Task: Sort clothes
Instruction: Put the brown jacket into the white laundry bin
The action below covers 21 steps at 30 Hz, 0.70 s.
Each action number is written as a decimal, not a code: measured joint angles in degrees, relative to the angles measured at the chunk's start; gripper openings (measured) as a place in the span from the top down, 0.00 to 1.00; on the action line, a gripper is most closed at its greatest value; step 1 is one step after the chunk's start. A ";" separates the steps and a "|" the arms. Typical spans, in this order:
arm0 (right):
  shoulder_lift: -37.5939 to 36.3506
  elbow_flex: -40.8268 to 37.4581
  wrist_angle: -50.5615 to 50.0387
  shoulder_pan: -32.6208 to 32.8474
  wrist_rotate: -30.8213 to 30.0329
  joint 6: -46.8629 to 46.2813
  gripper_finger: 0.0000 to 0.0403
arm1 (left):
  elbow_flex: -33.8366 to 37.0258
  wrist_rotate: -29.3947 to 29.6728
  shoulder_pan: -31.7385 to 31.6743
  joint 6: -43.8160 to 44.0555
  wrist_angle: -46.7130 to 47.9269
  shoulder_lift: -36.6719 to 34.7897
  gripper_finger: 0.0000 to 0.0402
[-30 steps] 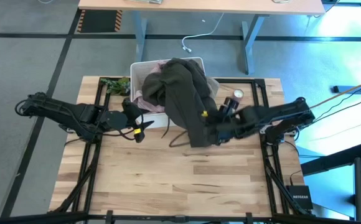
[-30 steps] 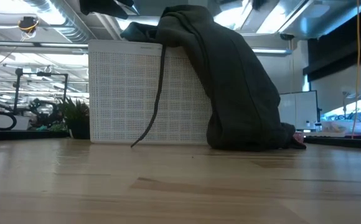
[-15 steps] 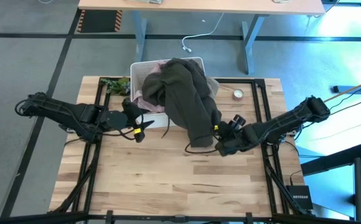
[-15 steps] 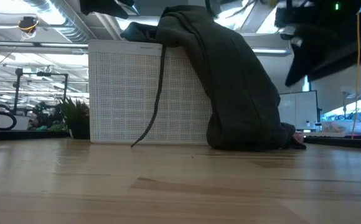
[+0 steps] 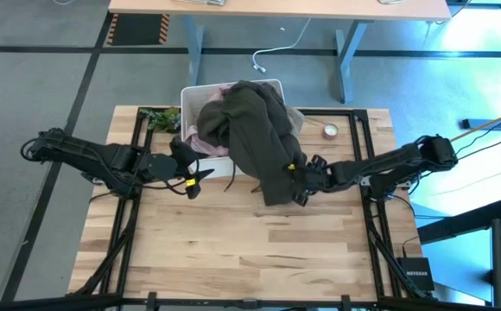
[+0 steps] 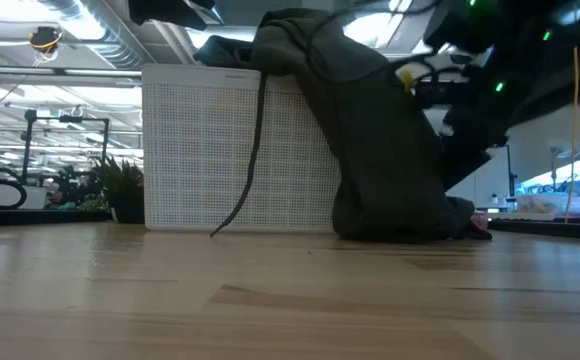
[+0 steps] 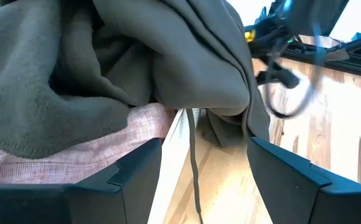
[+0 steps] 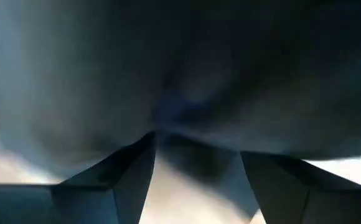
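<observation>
I will next use my right gripper to grab the olive-grey garment's (image 5: 263, 138) loose hanging end (image 5: 276, 185), so that I can tuck the garment all the way into the white bin.
A dark olive-grey garment (image 5: 263, 138) is draped over the near rim of the white bin (image 5: 200, 95). Its lower end rests on the table (image 6: 400, 225), and a drawstring (image 6: 248, 165) hangs down the bin's wall. A dusty pink garment (image 5: 200, 142) lies in the bin under it (image 7: 75, 162). My right gripper (image 5: 299, 177) is open at the right side of the hanging olive cloth (image 8: 180, 74), just above the table (image 6: 440, 110). My left gripper (image 5: 196, 177) is open at the bin's near left corner, its fingers on either side of the rim (image 7: 175, 134). My right gripper slopes down from the table's right at the hanging part of the olive-grey garment (image 8: 168, 118). The cloth fills its wrist view right in front of the open fingers. I cannot tell whether they touch it.
A small green plant (image 5: 160, 117) stands left of the bin and a small candle (image 5: 330, 131) right of it. Bare wooden table (image 5: 250, 250) lies toward the near edge. Black frame rails run along both sides of the table (image 5: 134, 207).
My right gripper came down toward the table at the olive-grey garment's right side. The garment hangs as before. My left arm has kept still.
</observation>
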State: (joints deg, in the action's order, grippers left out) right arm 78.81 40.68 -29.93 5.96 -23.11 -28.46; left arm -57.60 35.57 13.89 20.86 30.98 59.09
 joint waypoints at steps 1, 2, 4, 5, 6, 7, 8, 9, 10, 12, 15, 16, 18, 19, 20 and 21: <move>0.00 -1.25 2.63 -1.26 -1.01 1.12 0.37 | 0.00 0.00 0.00 -0.08 -0.02 0.00 0.42; 0.01 -2.56 5.04 -2.49 -1.87 1.77 0.37 | 0.00 0.00 0.00 -0.21 -0.06 0.00 0.42; 0.34 -5.22 9.81 -4.62 -2.01 2.12 0.37 | 0.00 0.01 0.00 -0.26 -0.08 0.00 0.42; 0.62 -6.43 11.91 -5.66 -0.99 2.23 0.37 | 0.00 0.01 0.00 -0.28 -0.09 0.00 0.42; 0.95 -7.61 13.92 -6.61 0.61 2.50 0.37 | 0.00 0.01 0.00 -0.28 -0.09 0.00 0.42; 1.41 -8.73 16.10 -7.41 2.23 2.81 0.37 | 0.00 0.02 -0.02 -0.31 -0.11 0.00 0.42; 2.02 -9.72 18.17 -8.09 3.62 3.01 0.37 | 0.00 0.02 -0.03 -0.40 -0.11 0.00 0.42; 2.85 -10.66 19.99 -8.60 4.42 3.00 0.37 | 0.00 0.02 -0.07 -0.60 -0.13 0.00 0.42; 3.80 -11.42 21.34 -8.99 4.65 2.99 0.37 | 0.00 0.06 -0.07 -0.92 -0.25 0.00 0.42; 5.84 -12.40 24.59 -9.42 4.27 3.08 0.37 | 0.00 0.86 -0.07 -1.31 -0.52 0.00 0.42; 9.39 -12.84 27.97 -9.38 4.10 4.41 0.41 | 0.00 1.41 -0.07 -1.30 -0.46 0.00 0.42; 10.50 -12.71 29.20 -9.27 4.21 4.79 0.44 | 0.00 1.49 -0.07 -1.39 -0.48 0.00 0.42; 11.87 -12.64 31.10 -8.57 4.26 5.06 0.53 | 0.00 1.58 -0.07 -1.55 -0.44 0.00 0.42; 12.22 -12.63 31.91 -8.24 4.26 5.31 0.58 | 0.00 1.71 -0.07 -1.55 -0.46 0.00 0.42; 12.38 -12.66 32.72 -7.67 4.25 5.69 0.64 | 0.00 1.73 -0.07 -1.55 -0.46 0.00 0.42; 12.46 -12.77 33.65 -7.18 4.46 6.38 0.71 | 0.00 1.75 -0.07 -1.55 -0.44 0.00 0.42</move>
State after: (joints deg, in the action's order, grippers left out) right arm 91.27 27.91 3.71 -1.21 -18.66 -22.08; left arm -57.60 37.32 13.82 19.31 30.55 59.09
